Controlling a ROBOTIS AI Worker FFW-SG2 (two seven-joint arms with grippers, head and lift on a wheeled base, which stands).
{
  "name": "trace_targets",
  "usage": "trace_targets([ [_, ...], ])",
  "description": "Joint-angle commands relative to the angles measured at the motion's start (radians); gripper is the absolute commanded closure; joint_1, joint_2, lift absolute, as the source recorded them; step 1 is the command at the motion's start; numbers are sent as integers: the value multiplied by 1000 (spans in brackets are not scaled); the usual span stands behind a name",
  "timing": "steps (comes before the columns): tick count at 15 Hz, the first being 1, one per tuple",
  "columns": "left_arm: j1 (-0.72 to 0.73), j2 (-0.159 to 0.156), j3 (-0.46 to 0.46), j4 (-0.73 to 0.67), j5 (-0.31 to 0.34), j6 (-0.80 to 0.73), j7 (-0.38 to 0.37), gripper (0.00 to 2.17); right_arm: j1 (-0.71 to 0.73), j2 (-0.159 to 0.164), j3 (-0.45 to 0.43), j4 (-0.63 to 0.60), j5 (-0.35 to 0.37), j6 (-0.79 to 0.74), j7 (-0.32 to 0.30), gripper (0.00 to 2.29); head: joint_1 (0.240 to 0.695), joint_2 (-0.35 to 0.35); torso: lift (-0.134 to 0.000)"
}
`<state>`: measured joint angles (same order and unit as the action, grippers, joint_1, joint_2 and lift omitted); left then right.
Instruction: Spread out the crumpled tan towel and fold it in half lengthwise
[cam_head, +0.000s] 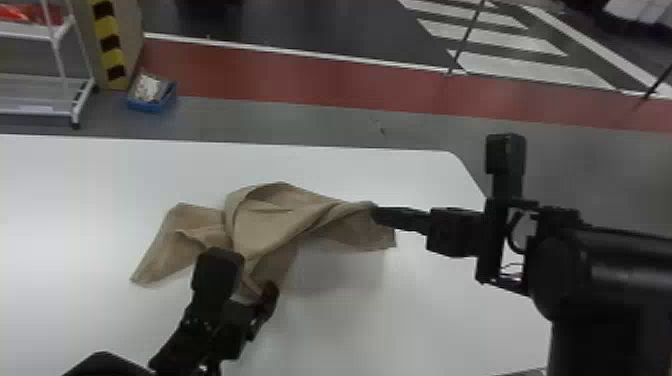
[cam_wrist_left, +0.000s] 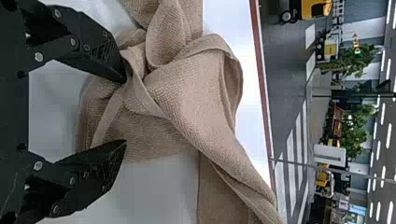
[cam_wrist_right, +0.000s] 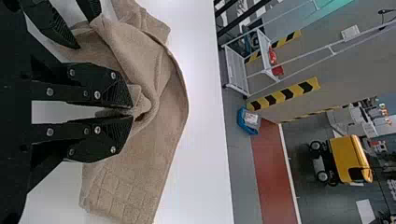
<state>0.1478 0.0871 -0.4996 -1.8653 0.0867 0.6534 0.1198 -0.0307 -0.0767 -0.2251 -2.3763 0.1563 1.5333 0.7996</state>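
The left gripper should next take hold of the crumpled tan towel (cam_head: 280, 220) by the fold at its bunched edge (cam_head: 262, 274), so that the towel can then be stretched out between both grippers.
The crumpled tan towel (cam_head: 280, 220) lies twisted and bunched on the white table, one corner pointing to the left. My left gripper (cam_head: 261, 300) is at its near edge in the head view. From the left wrist, the left gripper (cam_wrist_left: 124, 111) stands open, one fingertip against the folds of the towel (cam_wrist_left: 191, 98). At the towel's right end is my right gripper (cam_head: 377, 214), pointing left. The right wrist view has the right gripper (cam_wrist_right: 132, 112) shut on a pinched bit of the towel (cam_wrist_right: 159, 98), with a patterned end hanging beside the fingers.
The white table (cam_head: 100, 190) has its far edge behind the towel and a rounded corner (cam_head: 457, 156) at the far right. On the floor beyond stand a blue bin (cam_head: 152, 95) and a white rack (cam_head: 60, 80).
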Motion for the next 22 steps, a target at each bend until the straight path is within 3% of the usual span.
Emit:
trace_targets([
  [1,10,8,6,-18,-5,30,3,1305,-1,0,-2,6,-4,-3,-2,1004,695,-293,-123],
  [3,61,13,49,-91,-18,52,6,2078,-3,-6,-20,12,-9,-9,0,1004,695,-288,-123],
  [4,87,17,89,-138,-36,82,4,2094,-6,-14,-43,14,-30,-15,9,1004,695,-286,-123],
  [5,116,42,136,-201,-51,85,1,2091,-8,-48,-71,29,-55,-15,30,1004,695,-280,-123],
  [7,154,94,254,-304,-38,119,-23,2091,8,-144,-99,75,-80,-25,105,1004,695,-238,-123],
  [9,165,123,359,-336,-24,122,-85,2091,68,-219,-114,100,-57,-129,185,1004,695,-201,-123],
  [12,174,194,391,-331,-59,85,-192,2091,216,-287,-125,117,6,-344,288,1004,695,-158,-123],
  [15,188,217,351,-324,-111,2,-287,2091,304,-313,-128,98,23,-402,340,1004,695,-167,-123],
  [17,196,221,309,-322,-163,-31,-299,2091,336,-311,-129,55,26,-402,359,1004,695,-190,-123],
  [19,207,223,297,-327,-165,-31,-316,2091,342,-298,-142,29,12,-390,348,988,695,-207,-123],
  [21,207,230,288,-325,-166,-34,-318,2091,357,-267,-105,0,29,-383,348,363,695,-223,-123],
  [22,210,232,285,-324,-166,-34,-322,2091,365,-265,-60,-17,58,-362,348,296,695,-221,-123],
])
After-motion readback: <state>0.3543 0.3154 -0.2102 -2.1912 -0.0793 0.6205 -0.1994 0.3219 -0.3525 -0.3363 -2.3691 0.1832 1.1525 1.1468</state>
